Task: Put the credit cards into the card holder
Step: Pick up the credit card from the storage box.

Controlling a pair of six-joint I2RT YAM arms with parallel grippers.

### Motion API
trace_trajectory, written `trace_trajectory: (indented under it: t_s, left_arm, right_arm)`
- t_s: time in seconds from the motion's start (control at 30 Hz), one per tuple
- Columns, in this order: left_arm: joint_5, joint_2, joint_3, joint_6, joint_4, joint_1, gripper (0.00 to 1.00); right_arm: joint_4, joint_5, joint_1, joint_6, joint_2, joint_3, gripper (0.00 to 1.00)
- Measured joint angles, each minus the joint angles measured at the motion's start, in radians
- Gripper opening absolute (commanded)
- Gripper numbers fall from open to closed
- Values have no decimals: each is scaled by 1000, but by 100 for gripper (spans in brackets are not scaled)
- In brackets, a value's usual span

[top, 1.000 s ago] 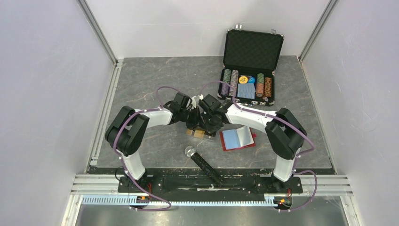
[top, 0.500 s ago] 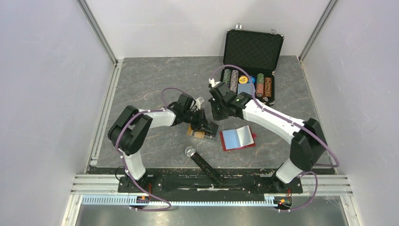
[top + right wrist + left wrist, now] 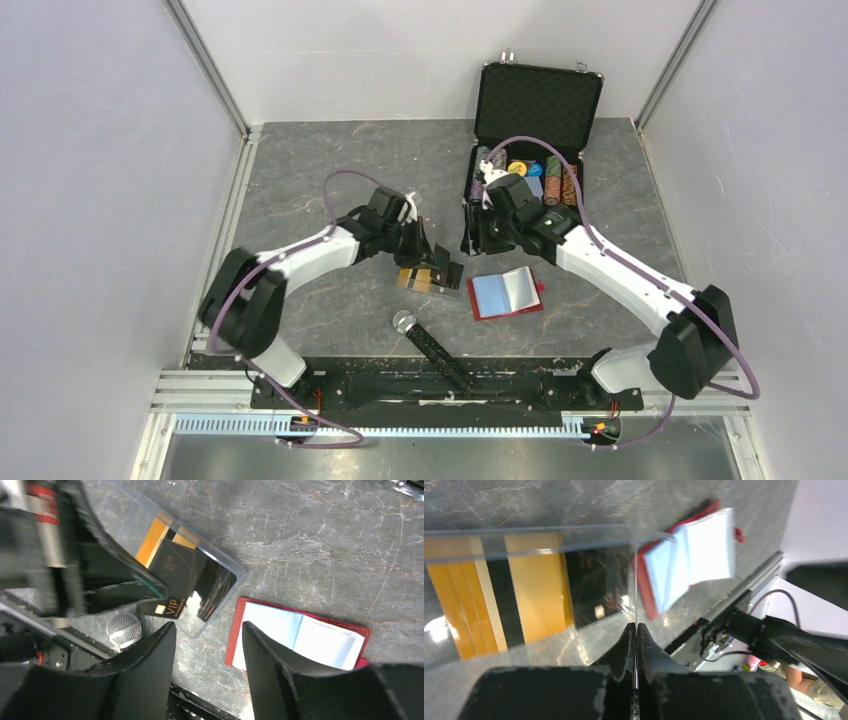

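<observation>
My right gripper is going to grab the credit card's edge (image 3: 443, 261) opposite my left gripper next, so the card's other edge stays free to go into the card holder (image 3: 505, 293).
The credit cards (image 3: 420, 280), orange-gold and black, lie inside a clear plastic case (image 3: 200, 575) left of centre; they also show through the plastic as orange and black cards (image 3: 539, 585). My left gripper (image 3: 636, 630) is shut on a thin black card, which stands upright between its jaws. In the top view the left gripper (image 3: 440, 268) sits over the case's right end. The card holder (image 3: 505, 293) lies open, red with pale sleeves, just right of the case, and is also seen as the card holder (image 3: 300, 635). My right gripper (image 3: 208, 626) hangs open and empty above the gap between case and holder.
A black poker-chip case (image 3: 530, 150) stands open at the back right, close behind my right wrist. A microphone (image 3: 405, 322) lies in front of the clear case, its handle pointing towards the near rail (image 3: 450, 385).
My right gripper has let go, opened and pulled back to the right, away from the case. My left gripper has stayed closed on the black card and risen slightly.
</observation>
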Motion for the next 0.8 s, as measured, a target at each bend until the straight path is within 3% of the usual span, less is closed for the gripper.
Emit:
trace_trajectory:
  t_s: [0.17, 0.3, 0.6, 0.8]
  left_arm:
    - [-70, -237, 9, 0, -52, 12, 2]
    - [-42, -408, -19, -17, -5, 46, 2]
    - [113, -594, -219, -182, 201, 68, 2]
    - [158, -638, -274, -265, 317, 67, 2]
  right_arm:
    - [112, -140, -68, 29, -123, -129, 85]
    - [263, -290, -126, 82, -216, -236, 88]
    - [695, -603, -146, 322, -264, -409, 66]
    - [921, -712, -147, 457, -255, -460, 52]
